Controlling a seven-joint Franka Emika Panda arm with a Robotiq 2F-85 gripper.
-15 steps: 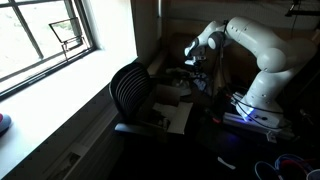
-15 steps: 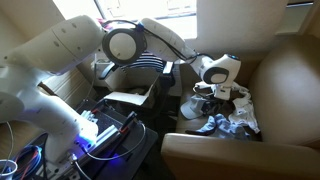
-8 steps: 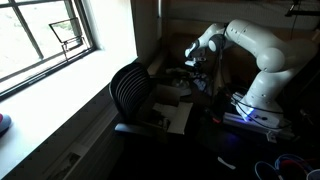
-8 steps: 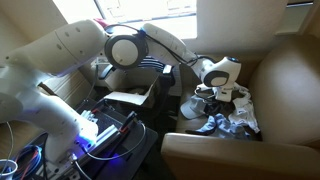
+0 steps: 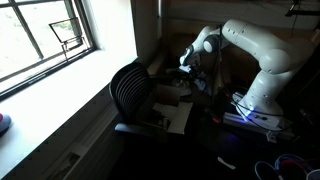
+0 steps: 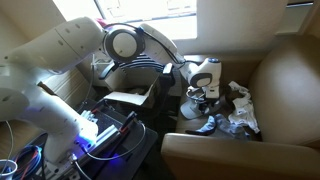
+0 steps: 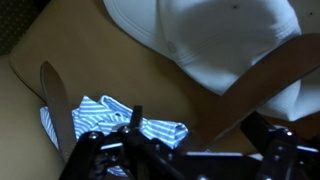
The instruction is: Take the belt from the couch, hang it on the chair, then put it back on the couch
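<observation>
The gripper grabs the brown belt (image 7: 262, 82) across the strap between its fingers next, which leaves the other strap end free to hang on the chair.
The brown belt (image 7: 262, 82) lies on the tan couch (image 6: 285, 80) in the wrist view, one strap running down from the upper right. Another brown strap end (image 7: 55, 100) lies at the left. My gripper (image 7: 200, 135) hangs just over the couch seat with its fingers wide apart, and the right strap passes between them. In both exterior views the gripper (image 5: 187, 68) (image 6: 201, 93) is low over the pile of clothes (image 6: 235, 120) on the couch. The black chair (image 5: 130, 90) (image 6: 140, 68) stands beside the couch.
A white cloth (image 7: 215, 40) and a blue-striped cloth (image 7: 110, 120) lie by the belt. A flat cardboard piece (image 5: 170, 112) rests on the chair seat. The robot's base box with a lit panel (image 5: 245, 118) (image 6: 95, 135) and cables (image 5: 290, 165) are close by. A window (image 5: 45, 35) is beyond the chair.
My gripper has shifted sideways toward the chair and a little lower over the couch. The clothes have not visibly moved.
</observation>
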